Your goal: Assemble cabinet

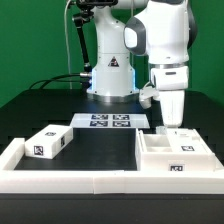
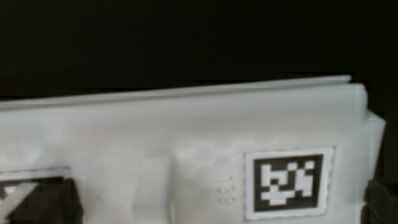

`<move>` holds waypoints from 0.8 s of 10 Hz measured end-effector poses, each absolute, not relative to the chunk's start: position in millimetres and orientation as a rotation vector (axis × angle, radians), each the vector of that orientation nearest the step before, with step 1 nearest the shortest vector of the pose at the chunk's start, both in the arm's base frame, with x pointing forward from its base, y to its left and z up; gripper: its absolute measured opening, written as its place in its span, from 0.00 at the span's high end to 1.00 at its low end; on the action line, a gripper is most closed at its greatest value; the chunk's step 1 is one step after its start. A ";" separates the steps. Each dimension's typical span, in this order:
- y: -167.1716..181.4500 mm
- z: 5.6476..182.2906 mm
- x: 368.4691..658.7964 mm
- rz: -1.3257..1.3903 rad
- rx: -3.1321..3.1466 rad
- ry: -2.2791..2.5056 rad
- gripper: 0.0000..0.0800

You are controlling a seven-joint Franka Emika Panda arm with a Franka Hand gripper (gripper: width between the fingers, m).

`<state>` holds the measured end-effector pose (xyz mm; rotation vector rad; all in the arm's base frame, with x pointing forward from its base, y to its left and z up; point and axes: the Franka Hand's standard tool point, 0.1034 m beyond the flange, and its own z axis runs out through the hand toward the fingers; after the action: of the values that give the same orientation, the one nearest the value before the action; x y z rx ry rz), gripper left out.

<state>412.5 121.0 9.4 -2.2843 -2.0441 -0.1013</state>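
My fingers are beside the raised strip (image 2: 153, 190) of the tagged cabinet door in the wrist view, so my gripper should close on the strip now.
The cabinet's hollow white box body (image 1: 176, 156) sits at the exterior view's right, inside the border frame, with a tag on its front. A smaller white cabinet block (image 1: 47, 143) with tags lies at the exterior view's left. My gripper (image 1: 172, 123) hangs straight down over the box body's far wall, close above it. In the wrist view a white cabinet piece (image 2: 178, 140) with a square tag (image 2: 290, 182) fills the lower part. The left finger crosses its left end, over a second tag, and the jaws look spread, holding nothing.
The marker board (image 1: 110, 121) lies flat in the middle, in front of the robot base (image 1: 110, 80). A low white border frame (image 1: 100, 180) runs along the black table's front and sides.
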 end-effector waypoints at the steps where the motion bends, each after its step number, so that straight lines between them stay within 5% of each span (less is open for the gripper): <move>1: 121.2 9.3 413.3 -0.108 -2.288 -2.041 0.02; 2: 121.2 9.5 413.6 -0.108 -2.289 -2.040 0.02; 4: 120.5 9.5 414.0 -0.108 -2.291 -2.038 0.47; 5: 120.0 9.5 414.1 -0.108 -2.292 -2.037 0.47; 7: 119.1 9.4 414.3 -0.107 -2.294 -2.035 0.88; 8: 118.4 10.5 414.2 -0.100 -2.297 -2.033 0.88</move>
<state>414.2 118.4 10.5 -2.2965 -2.0329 -0.1004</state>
